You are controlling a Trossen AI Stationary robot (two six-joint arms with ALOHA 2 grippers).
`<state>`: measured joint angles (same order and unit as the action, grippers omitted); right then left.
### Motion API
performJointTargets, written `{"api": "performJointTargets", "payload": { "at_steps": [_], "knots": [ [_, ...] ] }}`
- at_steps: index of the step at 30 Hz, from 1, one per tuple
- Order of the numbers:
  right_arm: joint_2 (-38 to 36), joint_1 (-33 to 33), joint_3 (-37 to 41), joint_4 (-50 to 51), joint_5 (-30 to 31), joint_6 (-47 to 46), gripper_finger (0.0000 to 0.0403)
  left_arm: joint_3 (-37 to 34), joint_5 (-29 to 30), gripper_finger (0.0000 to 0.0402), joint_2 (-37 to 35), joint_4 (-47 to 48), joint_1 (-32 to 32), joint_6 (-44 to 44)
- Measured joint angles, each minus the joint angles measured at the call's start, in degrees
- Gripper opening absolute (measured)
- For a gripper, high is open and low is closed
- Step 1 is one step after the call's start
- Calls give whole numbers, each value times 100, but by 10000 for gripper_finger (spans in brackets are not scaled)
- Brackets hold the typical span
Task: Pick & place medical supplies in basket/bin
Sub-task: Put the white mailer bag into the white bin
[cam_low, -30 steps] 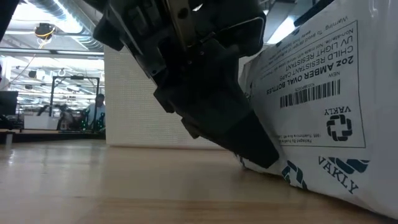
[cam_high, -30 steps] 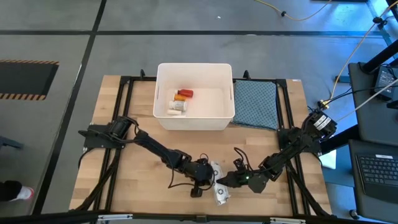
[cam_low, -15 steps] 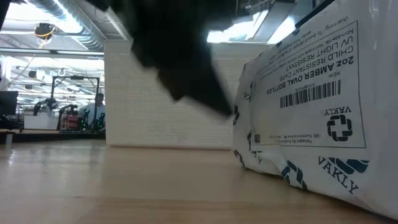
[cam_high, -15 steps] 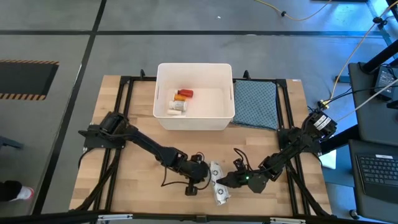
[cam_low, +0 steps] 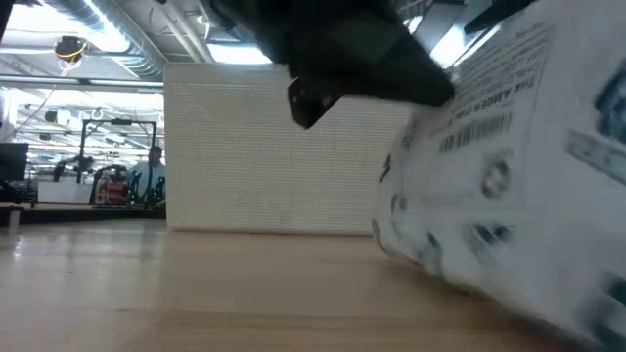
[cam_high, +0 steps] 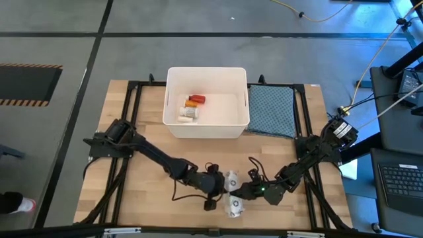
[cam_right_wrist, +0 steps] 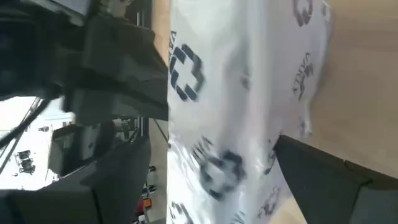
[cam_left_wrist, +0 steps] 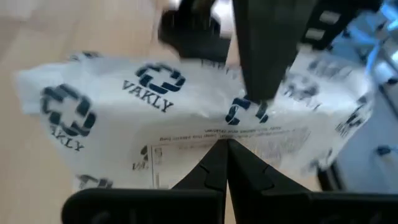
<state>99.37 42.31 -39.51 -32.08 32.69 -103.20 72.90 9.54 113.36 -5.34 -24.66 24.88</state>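
Note:
I should next use my right gripper to grip the white plastic packet by its logo-printed wrapper (cam_high: 234, 205) (cam_right_wrist: 217, 162), so I can put the packet in the tub.
The supply at hand is a white plastic packet (cam_high: 232, 197) printed with blue logos and a barcode label, near the table's near edge. It fills the low view's right side (cam_low: 509, 196). My left gripper (cam_high: 217, 189) is at its left side, shut and empty against the wrapper (cam_left_wrist: 225, 149). My right gripper (cam_high: 240, 193) is at its right side, with the packet (cam_right_wrist: 236, 93) between its fingers. The white tub (cam_high: 206, 69) stands at the far middle and holds a red bottle (cam_high: 195, 100) and a white cylinder (cam_high: 188, 114). My left gripper pushes on the packet with its two empty fingertips, which meet on the labelled face. It comes at a slant from the table's left. My right gripper has the packet's right part between its fingers, and one finger (cam_left_wrist: 260, 68) lies against the plastic. The packet's lower edge (cam_low: 460, 284) rests on the table.
A blue-grey patterned cloth (cam_high: 271, 111) lies right of the tub. A black frame runs around the wooden tabletop (cam_high: 145, 192). Cables trail beside both arms. Bare wood lies between the tub and the grippers.
My left gripper has risen at the packet. The packet has tipped and shifted: in the low view its label now leans and blurs, where it was still before. My right arm has kept still.

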Motion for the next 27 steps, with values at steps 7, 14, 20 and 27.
{"api": "performJointTargets", "payload": {
  "at_steps": [7,14,20,27],
  "knots": [
    [0,-202,0,28,-346,-111,343,2,-147,3,0,-322,135,-10],
    [0,-400,-2,126,-773,-109,285,2,-153,2,0,-147,131,-214],
    [0,-409,-2,256,-774,-153,228,2,-229,22,-4,202,119,-531],
    [0,-409,-2,282,-778,-147,195,2,-358,90,-36,337,107,-706]
  ]
}}
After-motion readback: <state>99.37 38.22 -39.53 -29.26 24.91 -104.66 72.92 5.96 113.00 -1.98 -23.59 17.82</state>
